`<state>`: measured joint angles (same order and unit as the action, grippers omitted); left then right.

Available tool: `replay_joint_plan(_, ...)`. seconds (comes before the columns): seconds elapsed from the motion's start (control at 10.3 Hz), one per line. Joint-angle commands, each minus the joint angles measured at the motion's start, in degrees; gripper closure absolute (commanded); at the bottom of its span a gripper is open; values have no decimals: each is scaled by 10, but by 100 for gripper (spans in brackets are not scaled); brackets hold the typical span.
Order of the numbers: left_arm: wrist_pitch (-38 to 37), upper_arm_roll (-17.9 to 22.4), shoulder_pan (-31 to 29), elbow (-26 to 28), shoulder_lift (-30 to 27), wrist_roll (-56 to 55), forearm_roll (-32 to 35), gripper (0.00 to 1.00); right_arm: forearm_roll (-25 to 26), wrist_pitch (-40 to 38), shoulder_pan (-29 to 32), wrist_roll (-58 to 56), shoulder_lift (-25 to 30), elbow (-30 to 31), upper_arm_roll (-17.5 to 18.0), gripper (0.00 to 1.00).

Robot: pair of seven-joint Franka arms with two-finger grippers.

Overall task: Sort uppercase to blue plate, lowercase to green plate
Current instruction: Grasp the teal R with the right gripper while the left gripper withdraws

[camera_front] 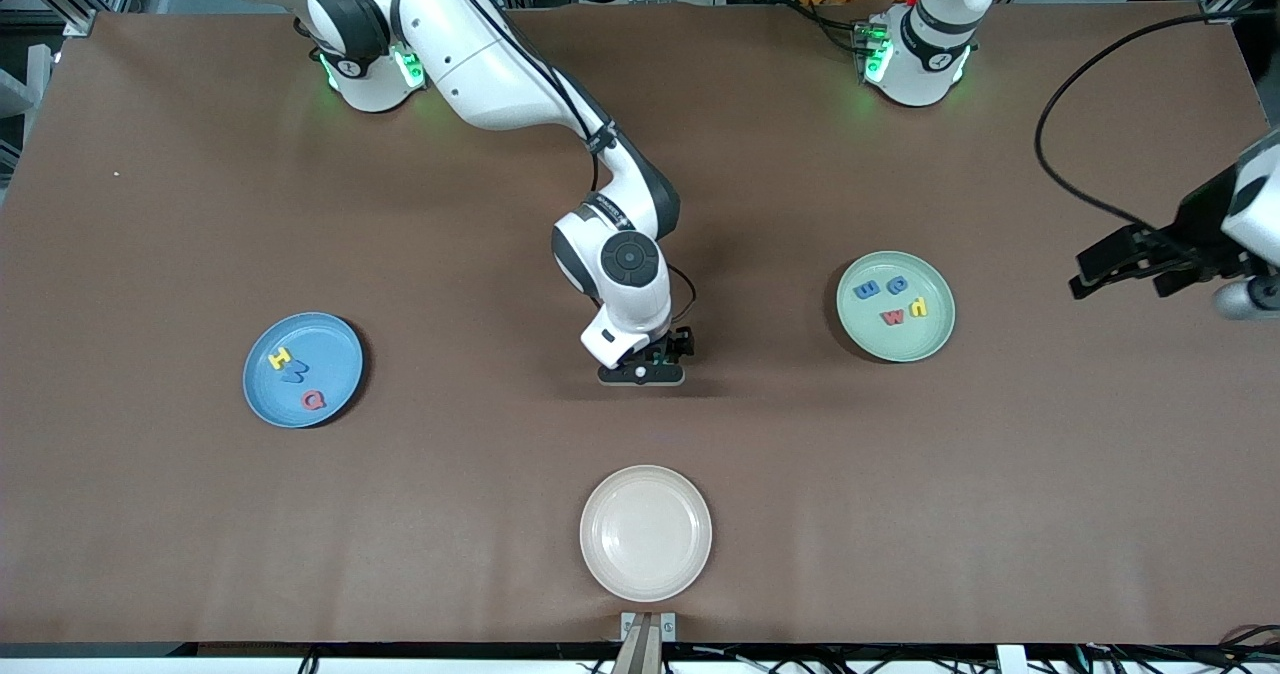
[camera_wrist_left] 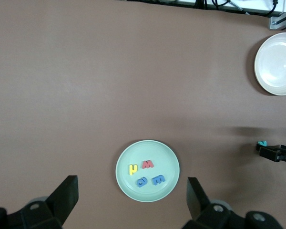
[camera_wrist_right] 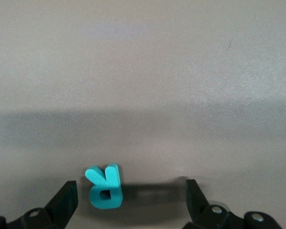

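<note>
My right gripper closes now, since its fingers reach the table around the R, level with the R's sides. Closing now would catch the teal R.
A teal R lies flat on the brown table, between the open fingers of my right gripper and closer to one finger. My right gripper is low at the table's middle and hides the R in the front view. The blue plate holds a yellow H, a blue Z and a red Q. The green plate carries a blue m, a blue rounded letter, a red w and a yellow letter. My left gripper waits open and empty, high over the table at the left arm's end.
A cream plate with nothing in it sits nearer to the front camera than my right gripper. The left wrist view looks down on the green plate, the cream plate and my right gripper beside the teal R.
</note>
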<state>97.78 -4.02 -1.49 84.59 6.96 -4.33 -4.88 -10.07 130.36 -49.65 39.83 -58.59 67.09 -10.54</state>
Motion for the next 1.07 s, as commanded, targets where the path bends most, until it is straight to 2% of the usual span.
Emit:
replay_joint_plan(0.0, -1, -40, -35, -4, -4, 8, 8, 0, 6, -6, -4, 10, -14, -23, -7, 0)
replay_joint_plan(0.1, -1, -42, -34, -4, -4, 6, 9, 0, 6, -4, -4, 10, -15, -23, -8, 0)
replay_joint_plan(0.19, -1, -41, -34, -5, -4, 5, 10, 0, 6, -2, -5, 10, -17, -23, -9, 13)
replay_joint_plan(0.29, -1, -40, -34, -5, -4, 5, 11, 0, 6, -1, -5, 9, -19, -23, -9, 49)
replay_joint_plan(0.39, -1, -40, -34, -5, -2, 5, 11, 0, 6, -1, -4, 8, -19, -23, -9, 99)
replay_joint_plan(0.78, 10, -35, -23, -4, -4, 4, 14, 0, 6, -1, -7, 3, -14, -23, -21, 100)
replay_joint_plan(0.97, 11, -11, 3, -3, -2, 4, 14, 0, 5, -9, -1, 3, 10, -19, -22, 100)
